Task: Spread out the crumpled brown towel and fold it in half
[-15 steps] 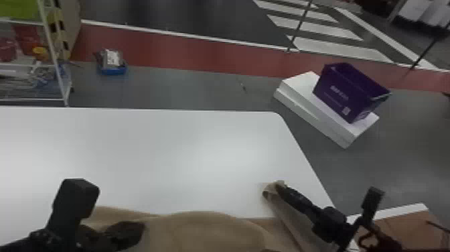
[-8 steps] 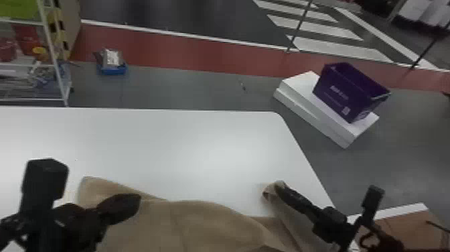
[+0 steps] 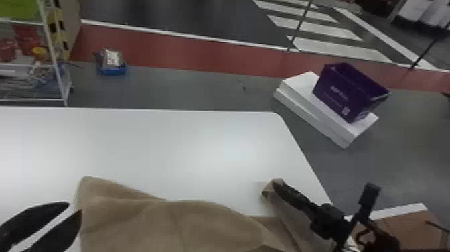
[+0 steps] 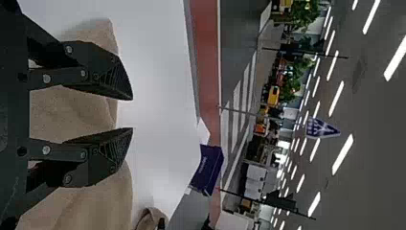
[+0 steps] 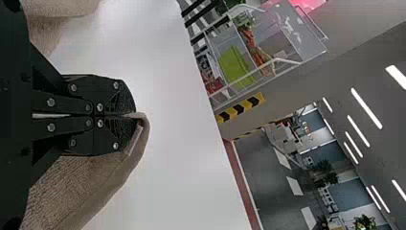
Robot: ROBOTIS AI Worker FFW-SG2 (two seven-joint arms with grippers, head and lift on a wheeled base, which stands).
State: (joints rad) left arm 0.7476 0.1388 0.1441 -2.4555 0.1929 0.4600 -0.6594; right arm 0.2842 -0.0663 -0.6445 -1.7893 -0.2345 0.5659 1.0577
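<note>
The left gripper should pinch the towel by its near corner, close to my base, next, because the towel's middle [image 3: 194,224] is still bunched up and wrinkled on the tabletop.
The brown towel [image 3: 187,221] lies spread along the near side of the white table, its far-left corner a rounded point and its middle softly wrinkled. At the towel's left edge, my left gripper [image 3: 75,208] has its two fingers apart with nothing held; the left wrist view has the left gripper [image 4: 131,114] open above the towel [image 4: 72,112]. At the towel's far-right corner is my right gripper [image 3: 278,186]. In the right wrist view, the right gripper [image 5: 134,116] is shut on that corner of the towel [image 5: 95,184], a small flap folding around the fingertips.
The white table [image 3: 150,144] extends beyond the towel, with its right edge near the right arm. On the floor past it stand a purple bin [image 3: 345,93] on white boxes [image 3: 301,104], a blue tray [image 3: 114,69] and a wire rack [image 3: 57,77]. A cardboard box [image 3: 405,228] is at right.
My left gripper has moved left and toward the near edge, off the towel, and its fingers have parted. The towel's far-left corner has come into sight. The right gripper has stayed put.
</note>
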